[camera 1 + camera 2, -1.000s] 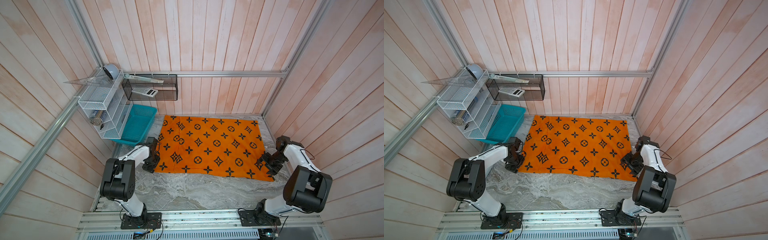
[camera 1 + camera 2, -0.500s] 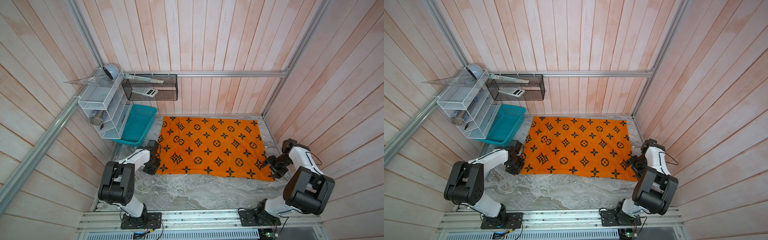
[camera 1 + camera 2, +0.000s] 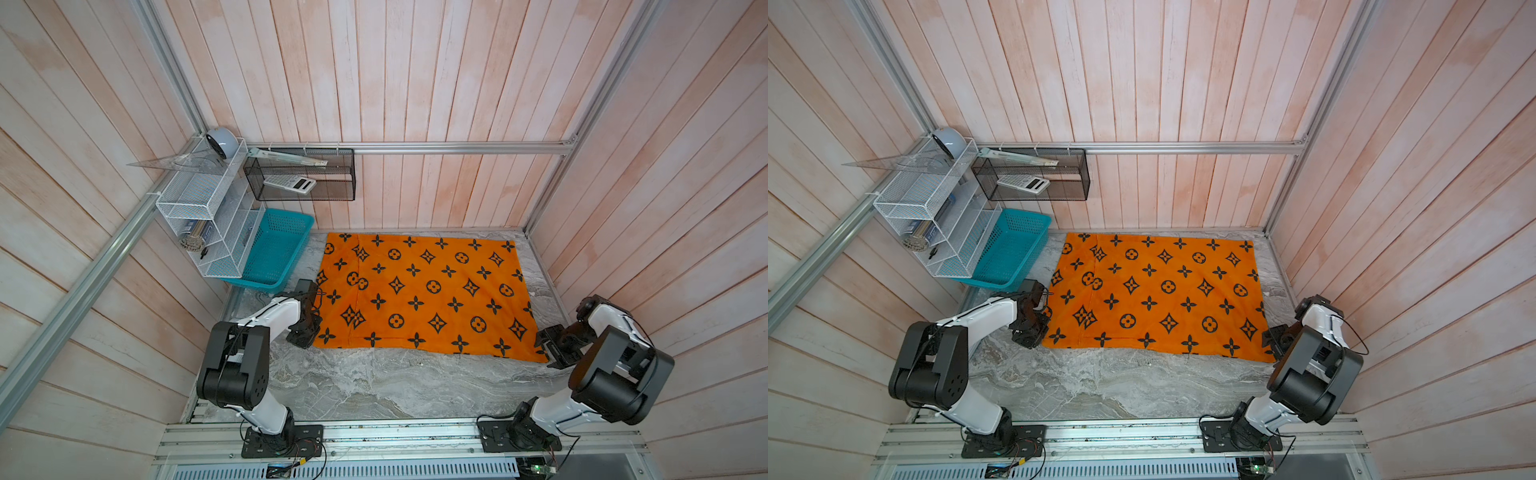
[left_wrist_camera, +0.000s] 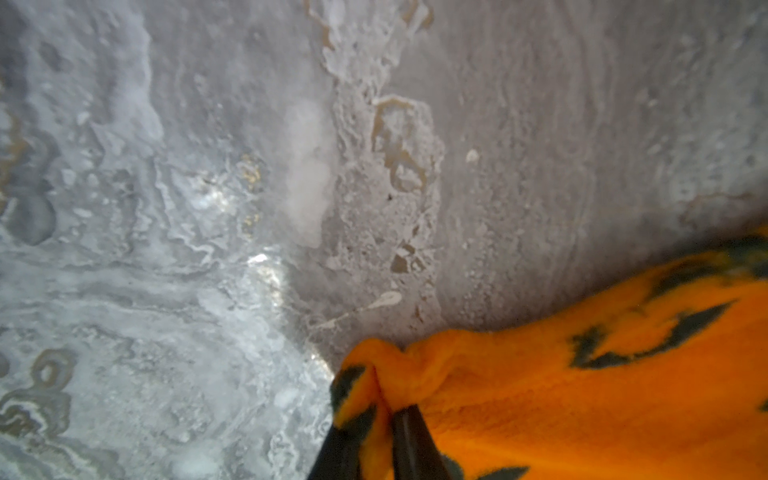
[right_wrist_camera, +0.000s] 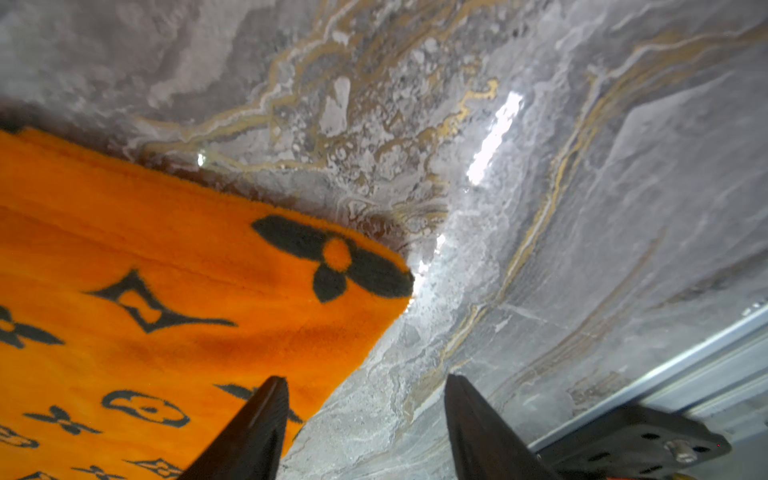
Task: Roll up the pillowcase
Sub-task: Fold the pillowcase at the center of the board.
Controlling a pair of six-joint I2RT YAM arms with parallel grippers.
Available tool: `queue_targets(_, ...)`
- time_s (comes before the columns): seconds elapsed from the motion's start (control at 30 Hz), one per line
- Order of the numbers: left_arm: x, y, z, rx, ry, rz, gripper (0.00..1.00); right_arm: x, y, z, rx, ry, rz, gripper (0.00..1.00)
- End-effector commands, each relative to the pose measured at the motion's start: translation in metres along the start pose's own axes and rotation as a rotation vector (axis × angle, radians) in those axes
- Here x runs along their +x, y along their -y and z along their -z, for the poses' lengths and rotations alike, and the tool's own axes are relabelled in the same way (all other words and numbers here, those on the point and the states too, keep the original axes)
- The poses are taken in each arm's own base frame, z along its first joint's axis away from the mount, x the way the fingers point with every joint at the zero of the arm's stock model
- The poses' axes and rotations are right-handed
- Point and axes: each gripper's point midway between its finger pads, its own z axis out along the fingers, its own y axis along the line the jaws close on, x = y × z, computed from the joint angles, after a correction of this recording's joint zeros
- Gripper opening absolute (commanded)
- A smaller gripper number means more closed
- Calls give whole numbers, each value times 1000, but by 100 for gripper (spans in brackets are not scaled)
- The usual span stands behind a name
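The right gripper pinches the pillowcase's loose near corner at its side edge next, so both grippers fold the pillowcase's near edge over.
The orange pillowcase (image 3: 424, 291) (image 3: 1158, 291) with black flower and diamond motifs lies spread flat on the marble table, in both top views. My left gripper (image 3: 309, 332) (image 3: 1034, 332) sits at its near left corner. In the left wrist view that gripper (image 4: 380, 415) is shut, pinching a bunched fold of the pillowcase (image 4: 582, 395). My right gripper (image 3: 550, 349) (image 3: 1273, 340) is low at the near right corner. In the right wrist view it (image 5: 365, 379) stands open astride the cloth's front edge, one finger over the pillowcase (image 5: 145, 291), the other over bare table.
A teal mesh basket (image 3: 276, 249) leans at the back left beside a white wire rack (image 3: 203, 216). A black mesh box (image 3: 299, 178) hangs on the back wall. Bare marble table (image 3: 374, 386) lies in front of the cloth, ending at an aluminium rail (image 3: 374, 432).
The left gripper has closed on the near left corner of the pillowcase. The right arm has drawn back toward the front, down to the near right corner, its jaws still apart.
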Motion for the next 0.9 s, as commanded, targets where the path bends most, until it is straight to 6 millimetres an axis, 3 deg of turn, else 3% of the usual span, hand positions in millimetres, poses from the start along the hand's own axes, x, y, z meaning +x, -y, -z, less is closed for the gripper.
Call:
queue_targets(0.0, -6, -3, -6, -32, 17, -3, 18, -16, -1, -4, 19, 45, -43, 64)
queue_targets(0.23, -9, 3, -1, -18, 28, 10, 18, -18, 15, -25, 121, 21, -67, 55)
queue_targets(0.47, -9, 1, 2, -13, 39, 20, 15, -17, 21, -31, 137, 58, -63, 23)
queue_targets(0.67, -10, 0, 6, -4, 46, 21, 0, -11, 17, -28, 98, 62, -42, 0)
queue_targets(0.77, -11, 1, 14, 14, 60, 14, 0, -8, 9, -19, 44, 68, -32, 0)
queue_targets(0.87, -18, 10, 35, 65, 105, 5, 0, -10, -10, 4, -62, 109, -31, 0)
